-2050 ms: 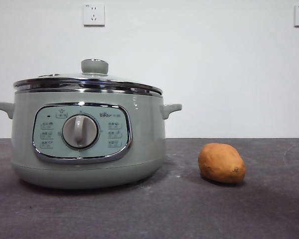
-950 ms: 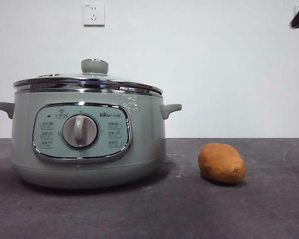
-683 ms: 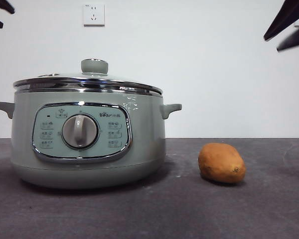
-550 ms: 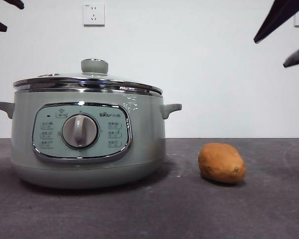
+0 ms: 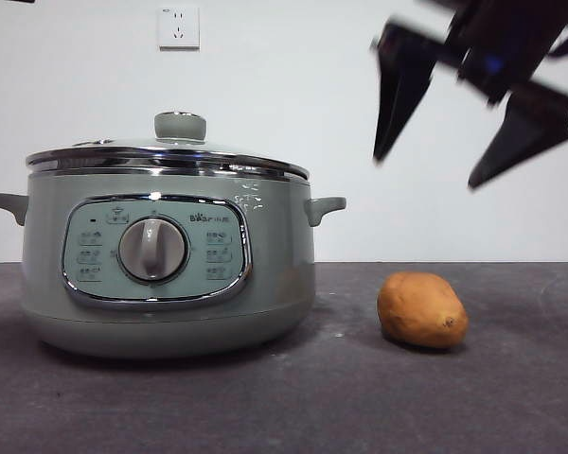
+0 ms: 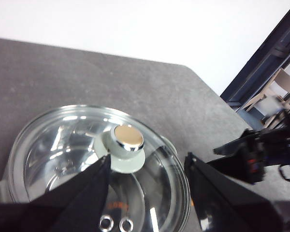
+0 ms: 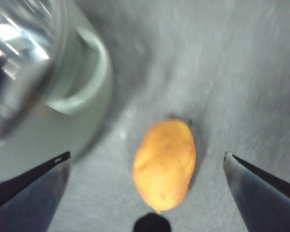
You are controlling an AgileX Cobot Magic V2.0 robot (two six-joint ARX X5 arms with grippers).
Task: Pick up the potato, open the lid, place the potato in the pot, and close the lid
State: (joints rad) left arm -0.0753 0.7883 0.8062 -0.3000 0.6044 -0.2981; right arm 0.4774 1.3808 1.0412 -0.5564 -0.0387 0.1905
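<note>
Next, my right gripper grabs the orange-brown potato across its narrower middle (image 5: 421,310) (image 7: 165,165). The oblong potato's rounded ends lie far apart.
The orange-brown potato (image 5: 422,310) lies on the dark table to the right of the pale green pot (image 5: 166,284). The glass lid (image 5: 166,159) with its green knob (image 5: 180,125) sits closed on the pot. My right gripper (image 5: 426,170) hangs open high above the potato, and the right wrist view shows the potato (image 7: 165,164) centred between the spread jaws of that gripper (image 7: 146,155). My left gripper (image 6: 147,159) is open high above the lid (image 6: 48,150), well away from its knob (image 6: 127,145), touching nothing.
The pot's right side handle (image 7: 82,72) juts out toward the potato. Grey table (image 5: 511,397) stretches in front of and right of the potato. A white wall with an outlet (image 5: 178,27) stands behind. The right arm (image 6: 261,150) shows beyond the pot in the left wrist view.
The right gripper has swung down and leftward from the upper right corner to above the potato, jaws spread. The black tip of my left gripper at the top left corner has nearly left the front view.
</note>
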